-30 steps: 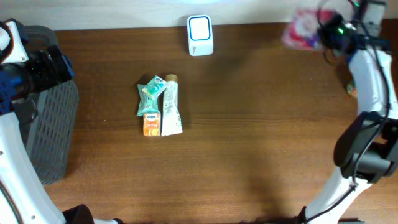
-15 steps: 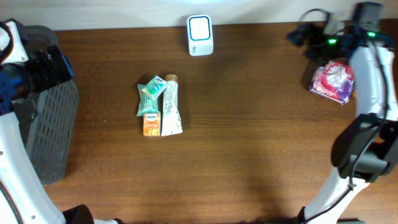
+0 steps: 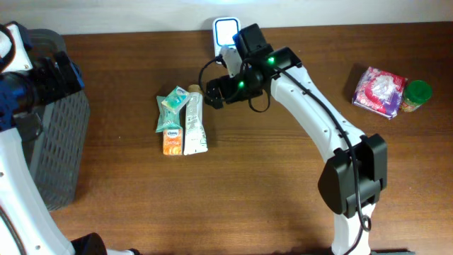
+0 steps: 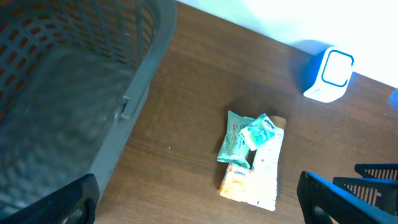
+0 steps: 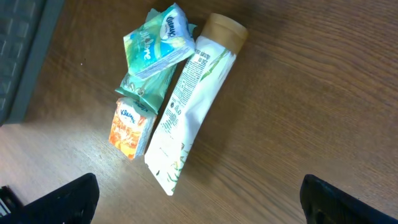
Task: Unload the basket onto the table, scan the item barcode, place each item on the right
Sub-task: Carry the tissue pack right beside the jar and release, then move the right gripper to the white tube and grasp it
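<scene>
The white tube will be grabbed by my right gripper at the middle of its body (image 3: pixel 195 123) (image 5: pixel 191 101), away from the tan cap, so its printed surface stays exposed for scanning.
A small pile of items lies left of centre on the wooden table: a white tube with a tan cap (image 3: pixel 194 122) (image 5: pixel 189 99) (image 4: pixel 264 165), two teal tissue packs (image 3: pixel 172 106) (image 5: pixel 155 46) and an orange tissue pack (image 3: pixel 172 141) (image 5: pixel 129 127). The white and blue barcode scanner (image 3: pixel 227 35) (image 4: pixel 329 73) stands at the back edge, partly behind my right arm. My right gripper (image 3: pixel 216 92) (image 5: pixel 199 205) hovers open just right of the tube's cap, holding nothing. At the far left my left gripper (image 3: pixel 60 76) (image 4: pixel 198 202) is open and empty, above the basket's edge.
A grey mesh basket (image 3: pixel 49 142) (image 4: pixel 68 93) fills the left side of the table. A pink packet (image 3: pixel 380 91) and a green-lidded jar (image 3: pixel 416 94) lie at the back right.
My right gripper opened and left the pink packet on the table at the back right. The right arm then swung left to the pile. The left arm stayed still.
</scene>
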Robot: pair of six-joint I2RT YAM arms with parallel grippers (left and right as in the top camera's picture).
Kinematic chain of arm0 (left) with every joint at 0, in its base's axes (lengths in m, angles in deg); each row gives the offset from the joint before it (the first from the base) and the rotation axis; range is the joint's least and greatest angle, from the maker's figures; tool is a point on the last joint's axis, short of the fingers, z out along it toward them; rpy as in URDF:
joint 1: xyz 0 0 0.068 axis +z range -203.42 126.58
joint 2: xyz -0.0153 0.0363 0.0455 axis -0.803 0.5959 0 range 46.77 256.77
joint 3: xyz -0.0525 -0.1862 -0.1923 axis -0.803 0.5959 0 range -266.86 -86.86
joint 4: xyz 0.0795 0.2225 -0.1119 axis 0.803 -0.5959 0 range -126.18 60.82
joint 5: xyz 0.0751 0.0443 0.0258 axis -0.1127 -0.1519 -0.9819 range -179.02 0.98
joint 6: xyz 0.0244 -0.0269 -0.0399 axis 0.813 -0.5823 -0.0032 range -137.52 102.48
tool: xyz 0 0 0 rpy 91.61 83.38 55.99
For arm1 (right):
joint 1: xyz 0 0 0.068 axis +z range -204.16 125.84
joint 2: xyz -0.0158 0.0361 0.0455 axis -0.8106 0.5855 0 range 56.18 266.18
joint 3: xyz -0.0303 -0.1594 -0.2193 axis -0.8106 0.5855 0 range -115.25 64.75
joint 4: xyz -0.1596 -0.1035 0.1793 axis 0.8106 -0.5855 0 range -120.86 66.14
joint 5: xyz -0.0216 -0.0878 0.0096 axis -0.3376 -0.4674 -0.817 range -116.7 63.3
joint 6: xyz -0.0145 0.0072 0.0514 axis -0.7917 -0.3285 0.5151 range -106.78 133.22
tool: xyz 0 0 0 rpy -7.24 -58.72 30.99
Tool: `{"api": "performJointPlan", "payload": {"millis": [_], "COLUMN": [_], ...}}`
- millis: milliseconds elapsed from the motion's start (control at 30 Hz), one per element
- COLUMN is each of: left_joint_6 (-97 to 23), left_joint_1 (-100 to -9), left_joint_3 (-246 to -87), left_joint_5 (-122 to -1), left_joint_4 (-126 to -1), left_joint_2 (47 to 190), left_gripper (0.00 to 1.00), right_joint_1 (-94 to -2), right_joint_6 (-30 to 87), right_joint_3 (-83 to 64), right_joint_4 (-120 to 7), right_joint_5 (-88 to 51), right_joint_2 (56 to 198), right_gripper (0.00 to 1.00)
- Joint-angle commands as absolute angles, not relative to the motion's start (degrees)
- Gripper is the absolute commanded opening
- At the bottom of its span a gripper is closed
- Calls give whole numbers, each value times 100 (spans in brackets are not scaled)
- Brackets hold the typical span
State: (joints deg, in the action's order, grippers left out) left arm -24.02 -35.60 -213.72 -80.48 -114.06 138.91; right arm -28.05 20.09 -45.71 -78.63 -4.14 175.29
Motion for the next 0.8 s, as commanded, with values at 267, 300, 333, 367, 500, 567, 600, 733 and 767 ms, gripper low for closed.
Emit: {"api": "performJointPlan", "payload": {"millis": [267, 300, 333, 367, 500, 567, 600, 733, 767], "left_joint_6": [-2428, -2428, -2428, -2428, -2428, -2428, -2428, -2428, -2428], "left_joint_1": [-3536, -3536, -3536, -3536, -3536, -3536, -3536, -3536, -3536], "left_joint_3": [-21429, -21429, -21429, -21429, -21429, -21429, -21429, -21429, -21429], "left_joint_5": [-8050, -8050, -8050, -8050, -8050, -8050, -8050, -8050, -8050], "left_joint_4": [-11413, -11413, -11413, -11413, -11413, -11413, -11413, -11411, -11413], "left_joint_2": [13818, 13818, 13821, 13818, 13818, 13818, 13818, 13821, 13818], "left_gripper": [99, 99, 99, 99, 99, 99, 99, 99, 99], "right_joint_1": [-2374, -2291, -2265, -2261, -2228, -2228, -2228, -2195, -2165], "right_joint_6": [3277, 3259, 3259, 3261, 3259, 3259, 3259, 3283, 3283], "right_joint_3": [-4544, -4544, -4544, -4544, -4540, -4540, -4540, -4540, -4540], "right_joint_4": [-6711, -6685, -6645, -6641, -6641, -6645, -6643, -6602, -6582], "right_joint_5": [-339, -339, -337, -304, 69, 159, 426, 474, 375], "right_joint_2": [18938, 19175, 19332, 19439, 19568, 19568, 19568, 19592, 19618], "right_gripper": [99, 100, 96, 86, 49, 34, 35, 54, 54]}}
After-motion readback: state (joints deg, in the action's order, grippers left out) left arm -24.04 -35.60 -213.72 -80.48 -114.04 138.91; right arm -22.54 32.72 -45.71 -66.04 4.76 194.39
